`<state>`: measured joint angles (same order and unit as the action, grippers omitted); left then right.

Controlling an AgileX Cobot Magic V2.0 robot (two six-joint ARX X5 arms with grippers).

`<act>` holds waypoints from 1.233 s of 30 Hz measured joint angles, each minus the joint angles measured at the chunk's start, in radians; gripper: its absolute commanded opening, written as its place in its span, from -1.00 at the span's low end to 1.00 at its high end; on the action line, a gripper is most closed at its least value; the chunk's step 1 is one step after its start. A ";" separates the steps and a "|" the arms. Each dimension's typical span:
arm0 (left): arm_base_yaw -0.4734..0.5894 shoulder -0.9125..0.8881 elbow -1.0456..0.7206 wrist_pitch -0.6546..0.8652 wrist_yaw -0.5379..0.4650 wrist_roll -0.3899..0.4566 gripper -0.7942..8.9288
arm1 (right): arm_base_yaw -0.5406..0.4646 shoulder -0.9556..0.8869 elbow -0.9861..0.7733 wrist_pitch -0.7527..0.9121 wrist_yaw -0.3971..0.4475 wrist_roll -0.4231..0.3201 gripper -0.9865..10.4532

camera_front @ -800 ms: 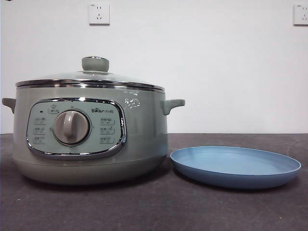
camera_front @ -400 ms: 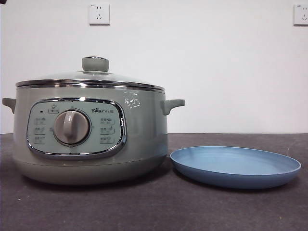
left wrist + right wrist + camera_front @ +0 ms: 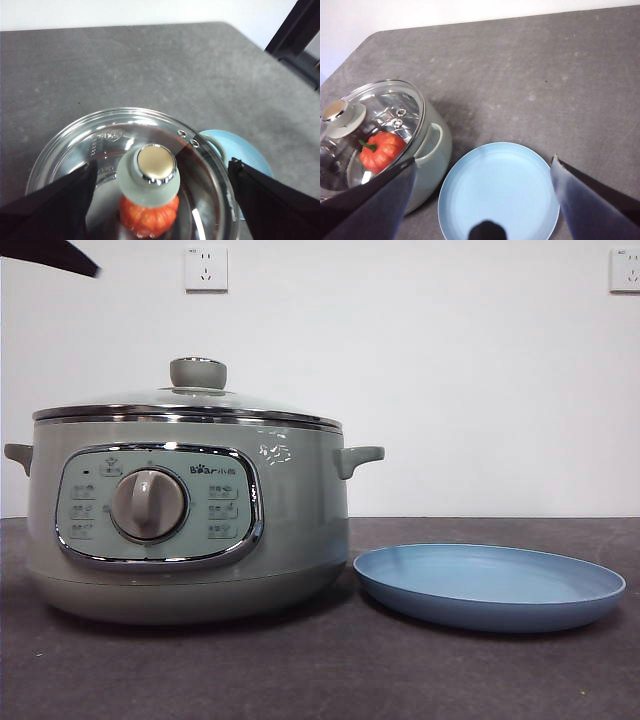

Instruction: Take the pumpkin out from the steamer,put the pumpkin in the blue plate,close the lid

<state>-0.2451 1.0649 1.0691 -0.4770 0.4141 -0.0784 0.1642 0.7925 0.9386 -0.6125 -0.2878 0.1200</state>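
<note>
My left gripper grabs the glass lid by its narrow knob (image 3: 198,374) next. The lid spreads across the whole steamer (image 3: 190,520), too wide for the fingers.
The sage-green steamer (image 3: 190,520) stands on the left of the table with its glass lid (image 3: 190,400) on. The orange-red pumpkin (image 3: 147,217) lies inside and shows through the glass in both wrist views (image 3: 382,150); the front view hides it. The empty blue plate (image 3: 490,585) lies right beside the steamer. My left gripper (image 3: 162,165) hangs open above the lid, with one jaw on each side of the knob (image 3: 152,172) and apart from it. My right gripper (image 3: 483,159) is open and empty, high above the plate (image 3: 497,192).
A black arm tip (image 3: 50,255) shows at the front view's top left corner. Two wall sockets (image 3: 205,268) sit on the white wall behind. A dark frame (image 3: 300,35) stands beyond the table's far corner in the left wrist view.
The black arm tip at the top left corner of the front view has come further into the picture. The steamer, lid and plate have not moved.
</note>
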 measured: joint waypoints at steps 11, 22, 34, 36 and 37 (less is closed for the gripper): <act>-0.152 0.235 0.043 0.045 -0.183 0.077 0.06 | 0.000 0.005 0.000 -0.025 0.000 0.000 -0.06; -0.193 0.307 0.044 0.053 -0.229 0.121 0.06 | 0.000 0.005 0.000 -0.031 0.003 0.000 -0.06; -0.193 0.311 0.044 0.054 -0.259 0.158 -0.86 | 0.000 0.005 0.000 -0.046 0.003 0.000 -0.06; -0.193 0.311 0.044 0.057 -0.259 0.158 -0.86 | 0.000 0.005 0.000 -0.046 0.003 0.000 -0.06; -0.193 0.311 0.044 0.058 -0.260 0.158 -0.86 | 0.000 0.005 0.000 -0.045 0.003 0.000 -0.06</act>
<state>-0.4381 1.3762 1.1130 -0.4187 0.1543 0.0792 0.1642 0.7975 0.9386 -0.6579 -0.2852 0.1200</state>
